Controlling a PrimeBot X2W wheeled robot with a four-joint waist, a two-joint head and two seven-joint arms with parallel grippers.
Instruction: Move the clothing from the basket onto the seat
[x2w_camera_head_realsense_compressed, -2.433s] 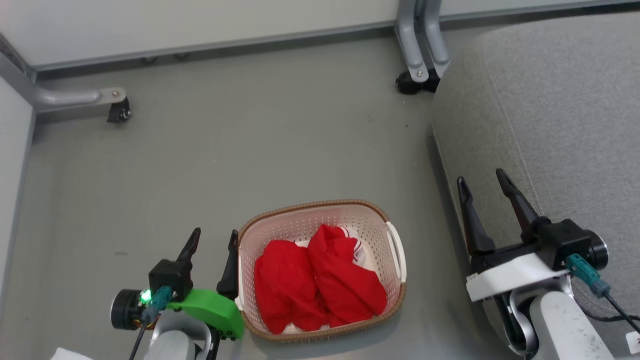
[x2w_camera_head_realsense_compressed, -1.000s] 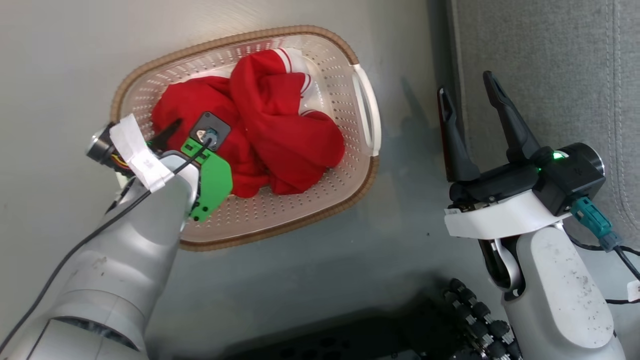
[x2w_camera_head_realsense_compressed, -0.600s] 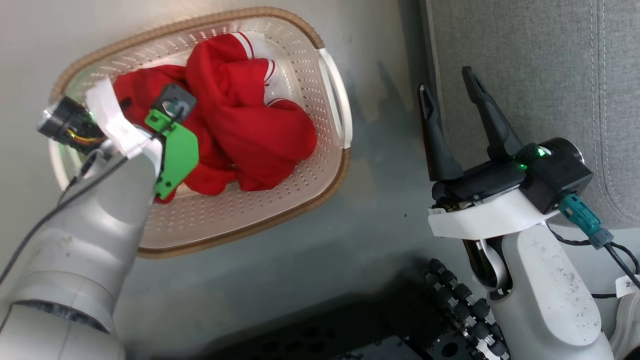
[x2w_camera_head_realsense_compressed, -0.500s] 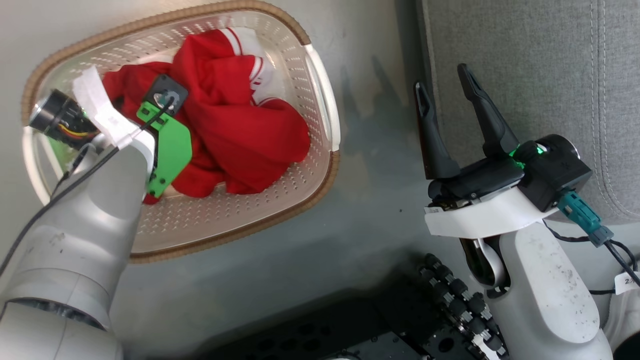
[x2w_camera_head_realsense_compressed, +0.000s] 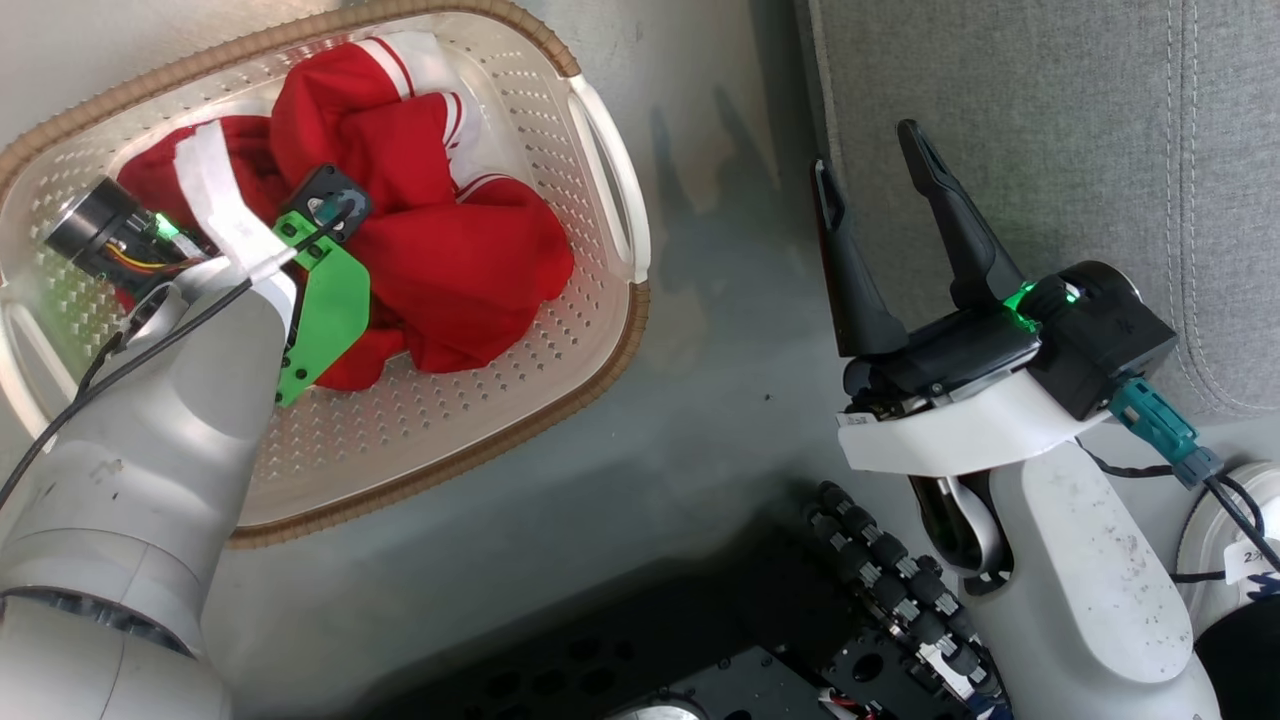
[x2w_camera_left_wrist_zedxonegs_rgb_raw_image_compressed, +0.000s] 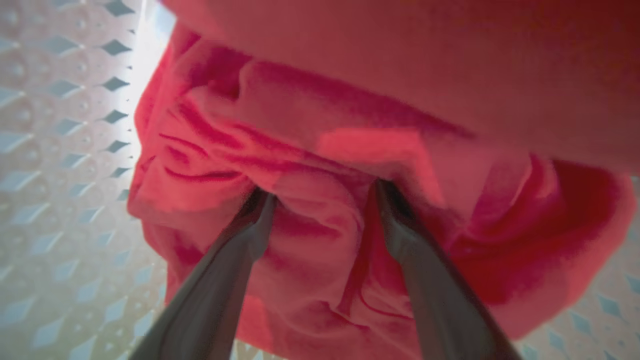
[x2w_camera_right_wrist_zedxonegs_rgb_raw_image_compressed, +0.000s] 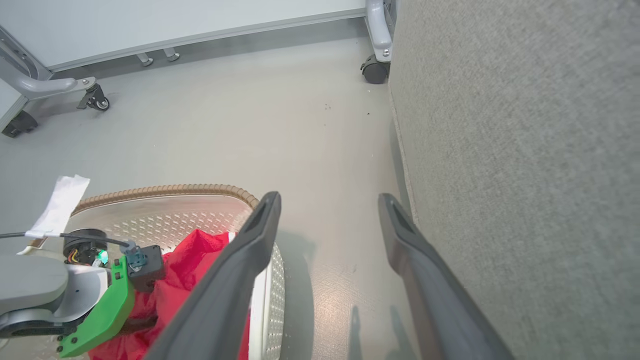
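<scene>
The clothing lies in a slack heap in the basket, so my left gripper should next grab its lower fold that bulges up.
The clothing (x2w_camera_head_realsense_compressed: 450, 260) is a bright red heap with white striped trim, lying in the cream perforated basket (x2w_camera_head_realsense_compressed: 520, 370) with the brown rim. My left arm (x2w_camera_head_realsense_compressed: 200, 400) reaches down into the basket. In the left wrist view my left gripper (x2w_camera_left_wrist_zedxonegs_rgb_raw_image_compressed: 324, 192) is open, both fingertips pressed into the clothing (x2w_camera_left_wrist_zedxonegs_rgb_raw_image_compressed: 300, 125) with a fold of red fabric between them. My right gripper (x2w_camera_head_realsense_compressed: 870, 175) stands open and holds nothing, above the floor strip at the edge of the grey seat (x2w_camera_head_realsense_compressed: 1050, 120). In the right wrist view the right gripper (x2w_camera_right_wrist_zedxonegs_rgb_raw_image_compressed: 328, 200) points along the seat (x2w_camera_right_wrist_zedxonegs_rgb_raw_image_compressed: 525, 150), past the basket (x2w_camera_right_wrist_zedxonegs_rgb_raw_image_compressed: 165, 190).
A strip of grey floor (x2w_camera_head_realsense_compressed: 720, 300) separates basket and seat. My black base (x2w_camera_head_realsense_compressed: 700, 650) lies along the bottom of the head view. Farther off stand grey frame legs on castors (x2w_camera_right_wrist_zedxonegs_rgb_raw_image_compressed: 375, 67) (x2w_camera_right_wrist_zedxonegs_rgb_raw_image_compressed: 95, 97) under a white wall panel.
The head camera has tipped down, shifting the whole picture. My left arm, earlier outside the basket, has reached into it and sunk lower into the red clothing. The right gripper stays open beside the seat.
</scene>
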